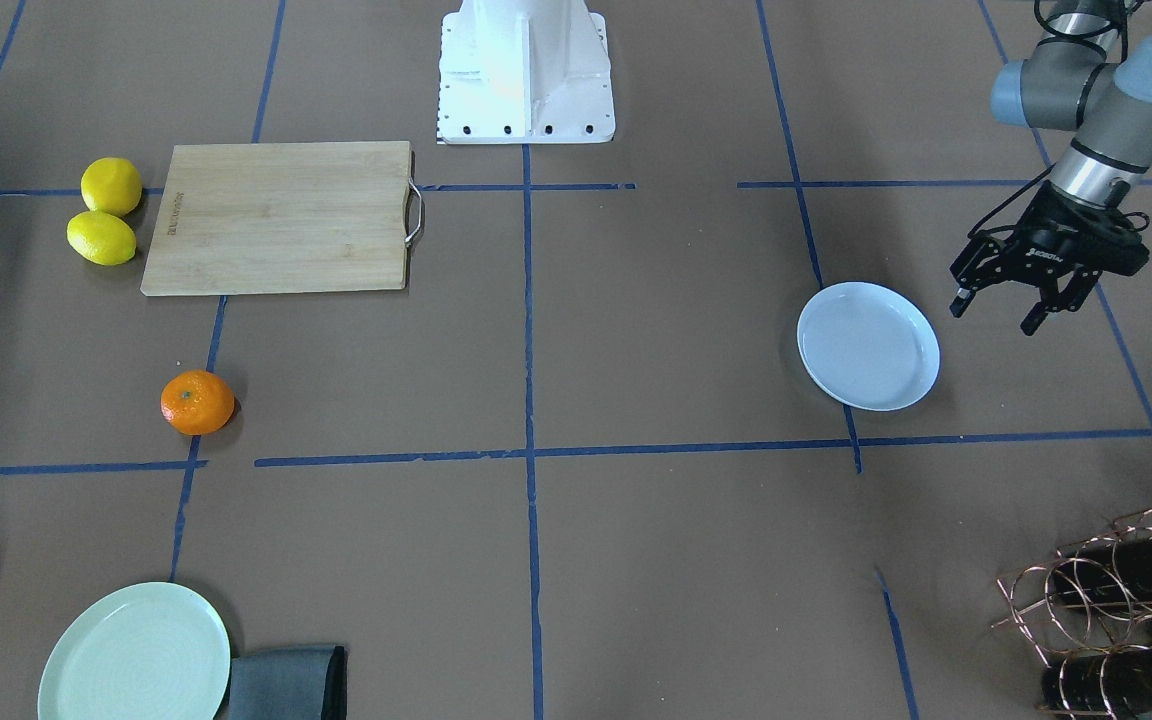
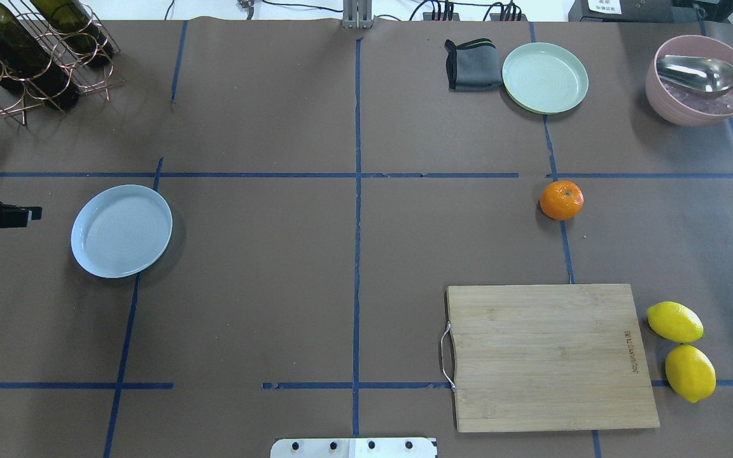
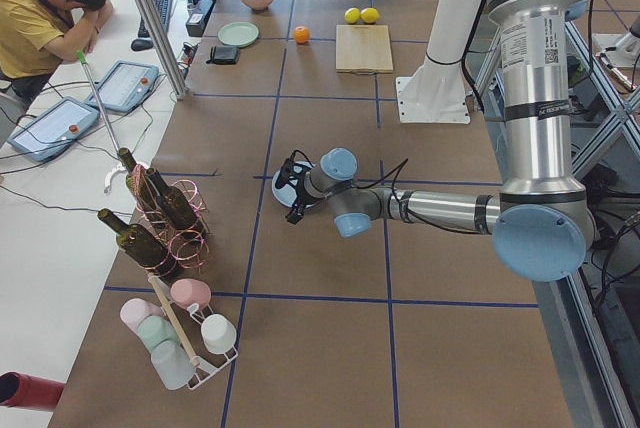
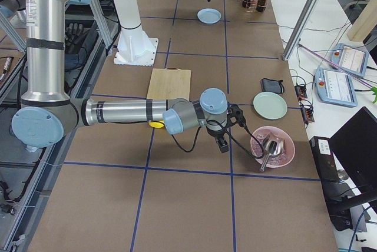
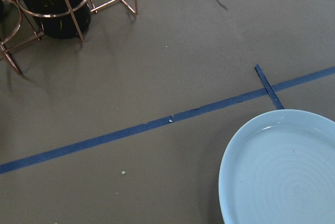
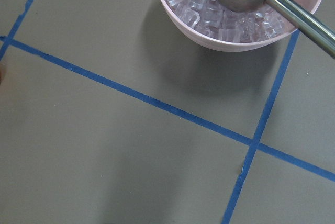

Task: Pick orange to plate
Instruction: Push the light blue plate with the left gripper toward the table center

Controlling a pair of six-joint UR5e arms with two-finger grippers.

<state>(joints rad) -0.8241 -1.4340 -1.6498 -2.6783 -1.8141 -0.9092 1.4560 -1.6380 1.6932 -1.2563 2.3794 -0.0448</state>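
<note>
The bluish-white plate's rim (image 1: 927, 336) is the part my left gripper will grab next, to bring the plate within reach for the orange (image 1: 197, 402).
The orange (image 1: 197, 402) rests alone on the brown table (image 1: 636, 560), also in the overhead view (image 2: 561, 200), between the mint plate and the cutting board. The bluish-white plate (image 1: 868, 345) lies empty far across the table (image 2: 121, 230); its rim fills the left wrist view's lower right (image 5: 282, 171). My left gripper (image 1: 996, 315) hangs open and empty just beside the plate, on the side away from the orange. My right gripper (image 4: 232, 133) shows in the exterior right view, near the pink bowl, and at the top edge of the left view.
A wooden cutting board (image 2: 548, 356) lies near the robot's base with two lemons (image 2: 675, 321) beside it. A mint plate (image 2: 544, 77), grey cloth (image 2: 471, 63) and pink bowl (image 2: 700, 79) of ice with a ladle sit at the far right. A wine rack (image 2: 29, 51) stands far left.
</note>
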